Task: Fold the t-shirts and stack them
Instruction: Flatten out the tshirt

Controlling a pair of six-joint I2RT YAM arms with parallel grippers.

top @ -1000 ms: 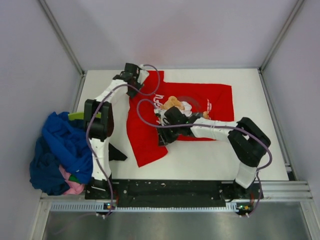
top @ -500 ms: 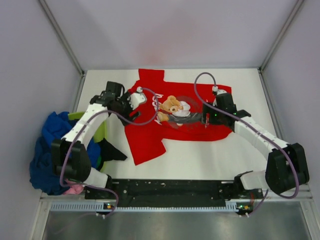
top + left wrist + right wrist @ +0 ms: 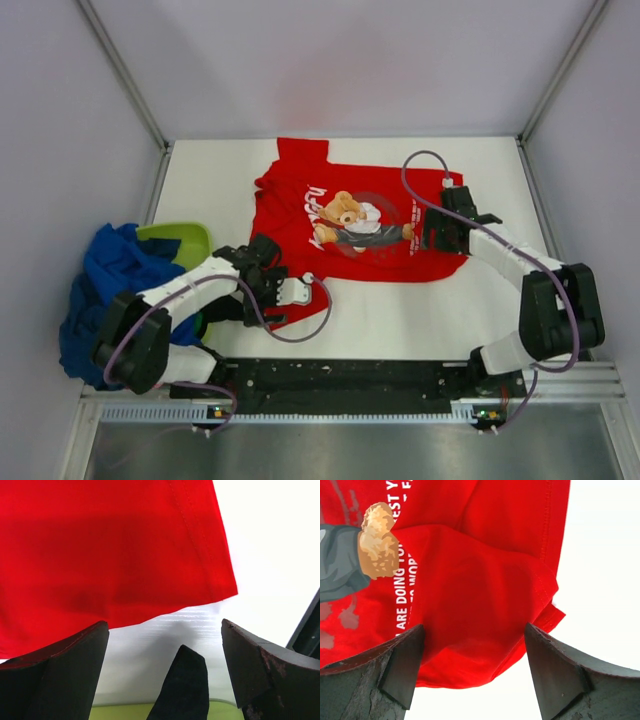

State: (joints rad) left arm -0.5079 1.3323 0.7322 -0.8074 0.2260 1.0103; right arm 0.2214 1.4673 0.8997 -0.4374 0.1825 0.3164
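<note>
I need to grab the bright red t-shirt (image 3: 350, 215) next with my left gripper by its near sleeve, opposite the t-shirt's hem. Then I will stretch the t-shirt flat to fold it.
The bright red t-shirt (image 3: 350, 215) lies spread print-up on the white table, its bear figure (image 3: 345, 210) in the middle. My left gripper (image 3: 278, 288) is open and low over the shirt's near-left sleeve. In the left wrist view the red cloth (image 3: 110, 545) lies just beyond the open, empty gripper (image 3: 165, 655). My right gripper (image 3: 432, 228) is open at the shirt's right edge. In the right wrist view the red hem (image 3: 485, 630) sits between the spread fingers of the empty gripper (image 3: 475, 660).
A pile of other t-shirts lies off the table's left edge: royal blue (image 3: 115, 275) and a black one (image 3: 225, 305) by the left arm, with a lime-green basket. Black (image 3: 182, 690) cloth and the lime-green basket (image 3: 125, 712) show under the left gripper. Metal frame posts stand on both sides.
My left arm swung from the shirt's far-left side down to its near-left sleeve. My right arm left the shirt's middle for its right edge. The far sleeve now lies spread out.
</note>
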